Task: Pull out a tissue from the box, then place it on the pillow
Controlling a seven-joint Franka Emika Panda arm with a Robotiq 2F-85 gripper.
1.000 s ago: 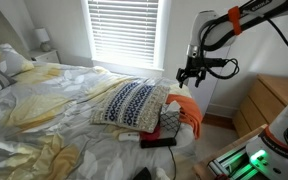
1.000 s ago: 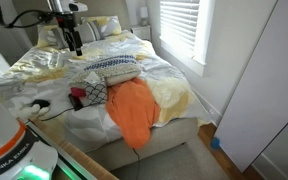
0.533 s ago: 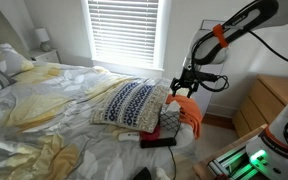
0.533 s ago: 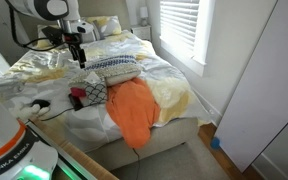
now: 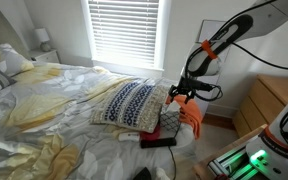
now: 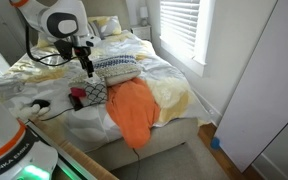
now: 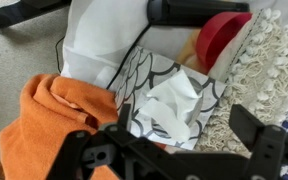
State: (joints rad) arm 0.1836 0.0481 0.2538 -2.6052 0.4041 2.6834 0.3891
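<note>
The whole tissue (image 7: 174, 105) is below the ends of my fingers in the wrist view, and the box is well below them, so my gripper needs to lower before it closes on the tissue.
The tissue (image 7: 174, 105) is a crumpled white sheet sticking up from the slot of a tissue box (image 7: 144, 70) with a grey scale pattern. My gripper (image 7: 189, 127) is open directly above it, one dark finger on each side, not touching it. In both exterior views the gripper (image 5: 181, 92) (image 6: 87, 66) hangs low over the bed's near end, beside the navy-and-cream patterned pillow (image 5: 132, 103) (image 6: 114, 68). The box also shows in an exterior view (image 6: 94, 92).
A large orange cloth (image 7: 49, 125) (image 6: 134, 110) (image 5: 190, 116) lies against the box and hangs over the bed edge. A red object (image 7: 224, 35) (image 6: 78, 96) sits beside the box. A cream woven surface (image 7: 269, 70) borders it. A black device (image 5: 156, 141) lies on the bed.
My gripper has come down and in from high above the bed to just over the tissue box. It stays open. The tissue, pillow and cloth have not moved.
</note>
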